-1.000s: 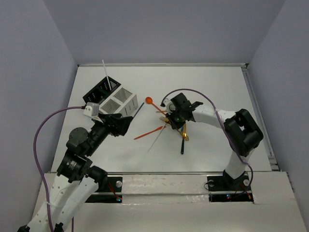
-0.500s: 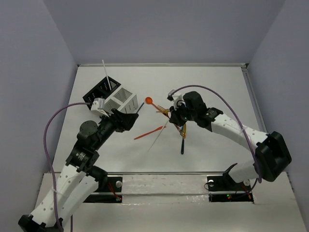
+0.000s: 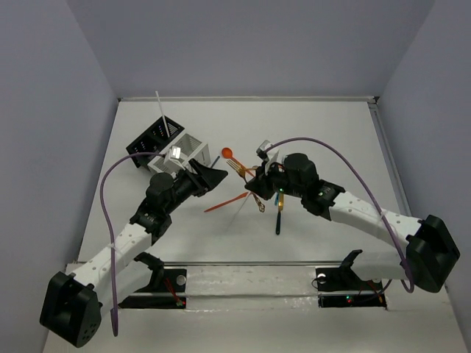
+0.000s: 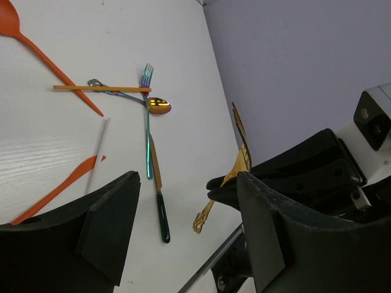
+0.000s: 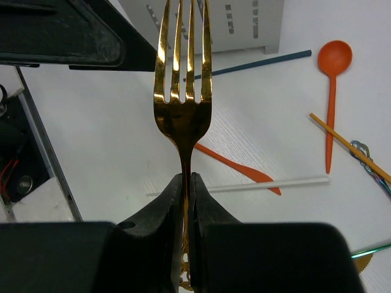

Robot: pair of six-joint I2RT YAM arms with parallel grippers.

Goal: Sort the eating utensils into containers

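Observation:
The gold fork's handle needs to stay free to go into the white caddy [image 3: 189, 150], so next I need to grip the fork by its tined head [image 3: 236, 168] with my left gripper.
My right gripper [image 3: 257, 188] is shut on a gold fork [image 3: 246, 181] and holds it above the table with the tines toward the caddies. In the right wrist view the fork [image 5: 183, 91] stands up from my closed jaws [image 5: 189, 180]. My left gripper [image 3: 215, 175] is open and empty, just left of the fork, which shows between its fingers [image 4: 237, 163]. The black caddy [image 3: 149, 140] holds a white stick [image 3: 160, 110]. The white caddy [image 3: 189, 150] stands beside it. An orange spoon [image 3: 227, 154], an orange knife [image 3: 224, 202] and a white stick [image 3: 237, 213] lie on the table.
More utensils lie right of centre: an orange stick [image 4: 101, 88], an iridescent fork [image 4: 147, 128], a gold spoon [image 4: 159, 106] and a dark-handled knife [image 4: 160, 204]. A dark blue stick [image 5: 256, 63] lies by the white caddy [image 5: 244, 24]. Walls enclose the table.
My right gripper has come left off the utensil pile with the gold fork raised. My left gripper has reached right, away from the caddies, toward the fork.

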